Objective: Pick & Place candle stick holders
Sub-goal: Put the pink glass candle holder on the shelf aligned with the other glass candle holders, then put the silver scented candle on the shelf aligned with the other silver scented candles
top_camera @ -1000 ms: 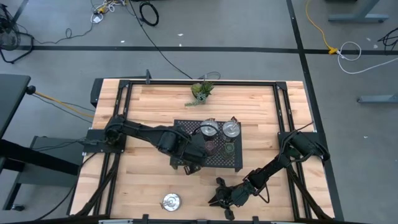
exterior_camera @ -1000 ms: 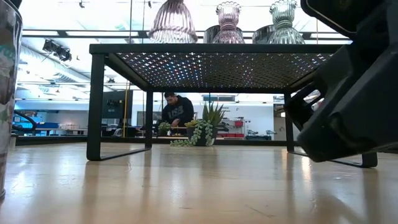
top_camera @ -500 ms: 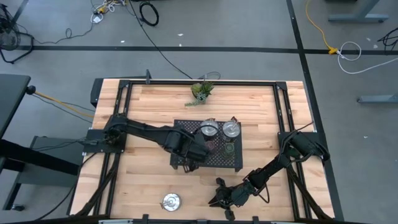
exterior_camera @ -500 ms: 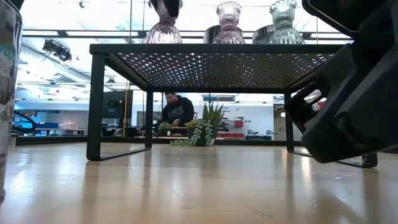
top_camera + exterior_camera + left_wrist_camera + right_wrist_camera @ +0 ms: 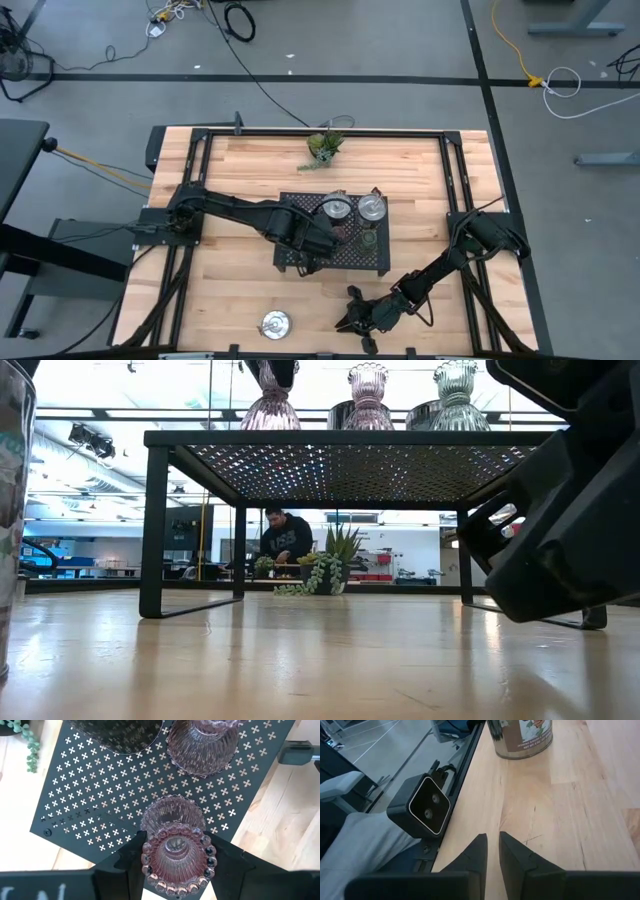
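The holder's flared base [image 5: 171,810] is down on the perforated stand in the wrist view. My left gripper needs to open now.
A black perforated stand [image 5: 300,208] at the table's middle carries two silver round tins and several candle stick holders: an olive-green one [image 5: 368,238] and two brownish-red glass ones [image 5: 202,745]. My left gripper [image 5: 175,852] reaches over the stand's near left part, shut on one brownish-red holder [image 5: 270,405]. My right gripper [image 5: 348,322] lies low over the table near its front edge, shut, with nothing between its fingers [image 5: 481,845]. My left gripper pinches the brownish-red holder's beaded top rim [image 5: 148,856] between its two fingers [image 5: 227,860], one on each side. They come from above, pointing steeply down. The holder stands upright below them, its flared base [image 5: 172,810] down on the stand's perforated top [image 5: 85,785].
A silver round tin [image 5: 275,323] with a printed label [image 5: 522,737] stands near the front edge, left of my right gripper. A small black camera [image 5: 420,807] sits at that edge. A leafy plant sprig [image 5: 323,147] is at the far edge. A person [image 5: 285,540] sits beyond the table.
My left gripper has come down, and slightly toward the table's right edge, with the brownish-red holder still in its hold. The holder has sunk upright until its base is at the stand's top. In the last half second it has shifted slightly to the right.
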`<control>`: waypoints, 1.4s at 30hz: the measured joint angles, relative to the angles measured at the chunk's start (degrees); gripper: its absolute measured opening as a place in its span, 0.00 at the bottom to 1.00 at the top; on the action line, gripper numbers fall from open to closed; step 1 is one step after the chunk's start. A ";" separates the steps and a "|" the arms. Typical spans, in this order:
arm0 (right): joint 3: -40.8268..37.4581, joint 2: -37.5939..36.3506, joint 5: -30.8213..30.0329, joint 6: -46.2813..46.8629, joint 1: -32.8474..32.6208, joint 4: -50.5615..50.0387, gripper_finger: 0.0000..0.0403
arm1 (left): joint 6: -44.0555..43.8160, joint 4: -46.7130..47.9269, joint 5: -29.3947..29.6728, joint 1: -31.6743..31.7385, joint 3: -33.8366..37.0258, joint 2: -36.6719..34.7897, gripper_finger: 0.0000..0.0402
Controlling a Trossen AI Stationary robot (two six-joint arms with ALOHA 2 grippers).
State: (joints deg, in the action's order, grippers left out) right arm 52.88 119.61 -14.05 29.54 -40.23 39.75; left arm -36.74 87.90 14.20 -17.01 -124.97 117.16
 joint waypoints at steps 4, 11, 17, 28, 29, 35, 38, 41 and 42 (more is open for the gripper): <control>0.00 0.00 0.00 0.00 0.00 0.00 0.12 | -0.05 0.00 -0.11 0.12 0.00 0.00 0.43; 0.00 0.00 0.00 0.00 0.00 0.00 0.12 | -0.36 -0.09 0.46 0.12 0.15 0.20 0.55; 0.00 0.00 -0.01 0.00 0.00 0.00 0.12 | -0.10 -0.42 1.12 0.12 0.13 0.20 0.54; 0.00 -0.01 -0.01 -0.01 0.00 -0.01 0.12 | 0.56 -0.38 3.13 0.12 0.07 0.20 0.53; 0.00 0.00 -0.01 -0.02 0.00 0.00 0.12 | 0.72 -0.37 3.13 0.12 0.07 0.20 0.53; 0.00 0.00 -0.01 0.00 0.00 -0.03 0.12 | 1.39 -1.33 3.39 0.19 0.02 -1.66 0.53; 0.00 0.00 -0.01 0.00 0.00 -0.17 0.12 | 1.38 -2.36 3.92 0.19 0.02 -3.29 0.53; 0.00 0.00 -0.01 -0.02 0.01 -0.24 0.12 | 1.14 -2.83 4.16 0.12 0.00 -5.40 0.53; 0.00 0.00 -0.01 -0.02 0.01 -0.33 0.12 | 1.08 -3.16 4.20 0.12 0.00 -6.14 0.53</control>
State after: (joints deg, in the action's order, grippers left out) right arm 52.88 119.61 -14.06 29.52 -40.21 39.41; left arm -35.66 84.73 18.39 -16.88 -124.97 111.03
